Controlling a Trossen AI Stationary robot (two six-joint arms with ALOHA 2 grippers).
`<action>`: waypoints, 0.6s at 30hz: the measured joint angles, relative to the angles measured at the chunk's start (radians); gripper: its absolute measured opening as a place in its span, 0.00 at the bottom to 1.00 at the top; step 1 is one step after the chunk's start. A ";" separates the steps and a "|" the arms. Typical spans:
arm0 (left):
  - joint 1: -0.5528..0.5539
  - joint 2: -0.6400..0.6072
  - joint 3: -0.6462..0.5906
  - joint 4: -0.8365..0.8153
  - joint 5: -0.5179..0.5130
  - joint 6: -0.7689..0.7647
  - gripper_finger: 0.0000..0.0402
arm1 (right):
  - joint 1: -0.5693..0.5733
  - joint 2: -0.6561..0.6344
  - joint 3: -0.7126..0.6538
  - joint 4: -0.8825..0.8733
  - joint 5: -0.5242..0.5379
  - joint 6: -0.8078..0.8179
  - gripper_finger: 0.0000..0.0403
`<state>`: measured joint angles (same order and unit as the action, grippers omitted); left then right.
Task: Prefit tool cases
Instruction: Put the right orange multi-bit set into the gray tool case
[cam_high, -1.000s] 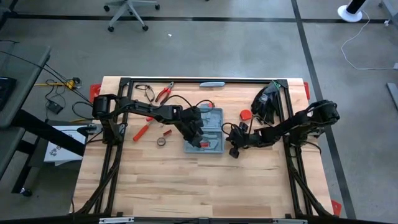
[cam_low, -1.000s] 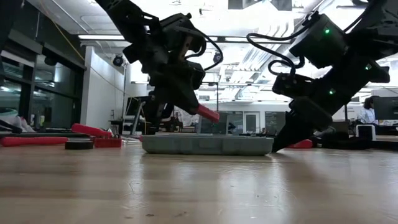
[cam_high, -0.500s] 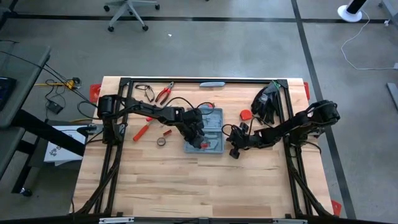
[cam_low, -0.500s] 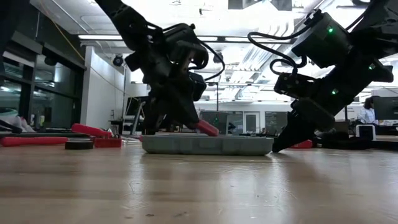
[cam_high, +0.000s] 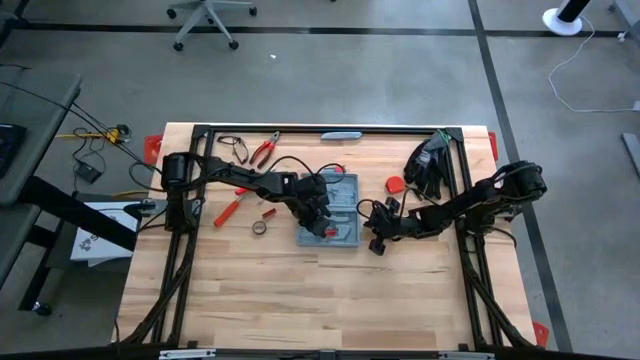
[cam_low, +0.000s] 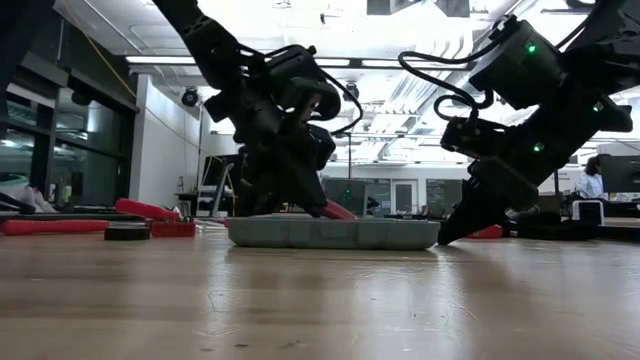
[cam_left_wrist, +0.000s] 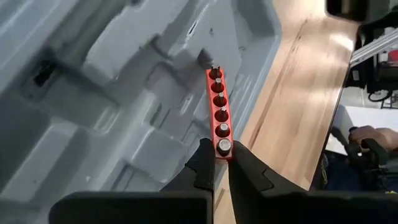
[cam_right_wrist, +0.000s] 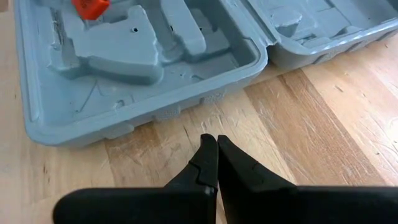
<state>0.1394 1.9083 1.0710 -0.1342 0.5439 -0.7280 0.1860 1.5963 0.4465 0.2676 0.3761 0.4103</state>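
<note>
I should release the bit holder with my left gripper now, because the red bit holder's loose end (cam_left_wrist: 214, 72) is at the dark hole in the case's tray (cam_left_wrist: 204, 58).
The grey-blue tool case (cam_high: 343, 205) lies open on the wooden table, its moulded inside up (cam_left_wrist: 124, 93). My left gripper (cam_left_wrist: 222, 152) hangs over the case's near half (cam_high: 322, 226), shut on a red bit holder (cam_left_wrist: 217, 106) that carries a row of several bits. My right gripper (cam_right_wrist: 216, 142) is shut and empty. Its tips are low over the table beside the case's right near corner (cam_low: 432, 236). I cannot tell whether they touch the case wall (cam_right_wrist: 186, 112). My left gripper pinches the near end of the red bit holder (cam_left_wrist: 223, 147) between its two fingertips. The fingers slant down from the table's left and lie along the strip. The strip tilts down, and its free end (cam_low: 338, 211) dips to the case's rim. Whether it touches the tray is hidden.
Left of the case lie a red-handled screwdriver (cam_high: 228, 211), a small tape roll (cam_high: 259, 228) and a short red piece (cam_high: 268, 213). Red-handled pliers (cam_high: 263, 150) lie at the far left. A red part (cam_high: 395, 184) and a black bundle (cam_high: 430, 165) sit to the case's right.
My left gripper has sunk toward the case with the red bit holder. The strip's free end, earlier well above the case's rim, now stands at rim level.
</note>
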 joint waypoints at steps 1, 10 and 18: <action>0.000 0.004 0.000 0.003 -0.001 0.003 0.02 | 0.000 0.000 0.000 0.000 0.000 0.000 0.00; 0.004 0.008 0.001 0.034 -0.016 -0.023 0.08 | 0.000 0.000 0.000 0.000 -0.001 0.000 0.00; 0.005 0.008 0.001 0.031 0.001 -0.022 0.11 | 0.000 0.000 0.000 0.000 -0.001 0.000 0.00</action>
<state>0.1440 1.9165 1.0718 -0.1031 0.5445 -0.7496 0.1860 1.5963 0.4461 0.2672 0.3752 0.4103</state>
